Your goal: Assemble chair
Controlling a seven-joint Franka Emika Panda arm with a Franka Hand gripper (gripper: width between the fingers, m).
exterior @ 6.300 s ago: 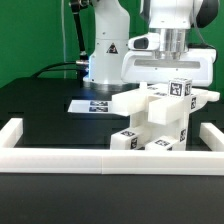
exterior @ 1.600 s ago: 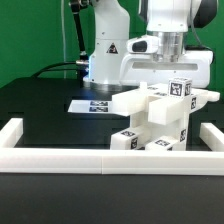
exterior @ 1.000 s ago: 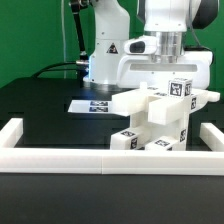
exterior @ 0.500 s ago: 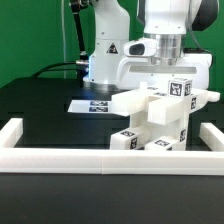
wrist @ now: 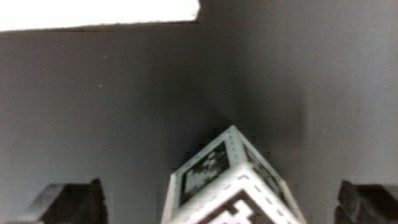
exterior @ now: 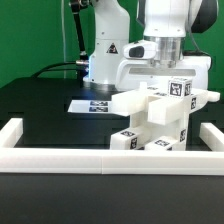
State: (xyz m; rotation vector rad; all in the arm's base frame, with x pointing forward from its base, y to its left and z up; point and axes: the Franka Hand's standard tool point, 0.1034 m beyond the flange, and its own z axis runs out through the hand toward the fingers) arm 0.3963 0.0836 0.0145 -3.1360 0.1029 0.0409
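I need to add the loose white piece to the partly joined white chair, so my gripper should grab the piece by its tagged end next.
The partly joined white chair stands at the exterior view's right, just behind the front border frame. It is a stack of blocky tagged pieces with a flat slab sticking out to the left and a tagged post on top. My gripper hangs behind the chair, over a separate tagged piece. In the wrist view the dark fingertips stand wide apart, with the separate tagged piece's top between them and untouched. The gripper is open and holds nothing.
The long low white border frame runs along the front and both sides of the black table. The marker board lies flat behind the chair's slab. The arm's white base stands at the back. A pale strip shows in the wrist view.
The gripper has shifted slightly to the exterior view's left behind the chair. The chair pieces have not moved.
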